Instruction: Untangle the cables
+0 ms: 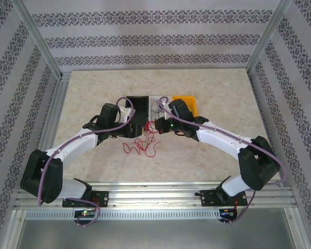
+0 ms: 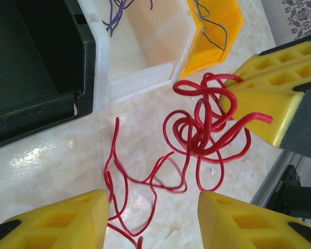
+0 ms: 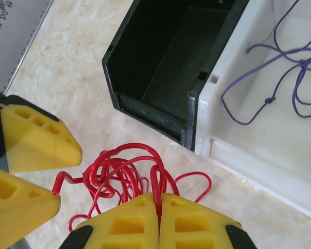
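Note:
I should next grab the red cable's slack loops with my left gripper to untangle the cable. The loops are free of the tangle at my right gripper.
A thin red cable (image 2: 207,124) lies in a loose tangle on the marble table, in front of the bins (image 1: 140,145). My right gripper (image 3: 158,207) is shut on a second red cable, held above it, and the strand runs up between the closed yellow pads (image 2: 233,96). My left gripper (image 2: 151,223) stands open well above the table, with slack red loops lying below its yellow fingers (image 3: 36,140). The two grippers (image 1: 139,128) (image 1: 156,126) are close together over the tangle. A thin purple cable (image 3: 280,78) lies in the white bin. A dark green-grey cable (image 2: 217,31) lies in the orange bin.
Three bins stand in a row just behind the tangle: a black bin (image 1: 137,104), a white bin (image 1: 156,105) and an orange bin (image 1: 189,101). Aluminium frame rails (image 1: 57,109) border the table. Bare table stretches left, right and behind the bins.

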Controlling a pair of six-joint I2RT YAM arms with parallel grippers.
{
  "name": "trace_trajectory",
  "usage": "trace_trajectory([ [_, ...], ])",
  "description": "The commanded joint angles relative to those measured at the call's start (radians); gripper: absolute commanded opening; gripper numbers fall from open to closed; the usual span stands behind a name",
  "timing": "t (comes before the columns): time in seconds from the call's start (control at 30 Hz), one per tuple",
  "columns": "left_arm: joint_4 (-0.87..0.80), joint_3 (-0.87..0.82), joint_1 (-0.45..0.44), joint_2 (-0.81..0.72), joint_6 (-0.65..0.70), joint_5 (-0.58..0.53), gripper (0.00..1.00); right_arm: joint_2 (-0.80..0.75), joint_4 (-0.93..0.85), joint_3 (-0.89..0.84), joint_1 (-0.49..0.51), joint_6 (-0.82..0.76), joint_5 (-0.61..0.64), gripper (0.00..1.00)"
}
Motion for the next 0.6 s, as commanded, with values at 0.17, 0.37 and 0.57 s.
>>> trace_trajectory([
  [0.17, 0.036, 0.033, -0.057, 0.028, 0.037, 0.072, 0.52, -0.044, 0.064, -0.039, -0.062, 0.09, -0.096, 0.02],
  [0.37, 0.052, 0.05, -0.095, 0.056, 0.048, 0.048, 0.52, -0.046, 0.07, -0.034, -0.094, 0.117, -0.179, 0.02],
  [0.57, 0.1, 0.062, -0.104, 0.082, 0.045, -0.002, 0.52, -0.043, 0.063, -0.032, -0.109, 0.128, -0.237, 0.02],
])
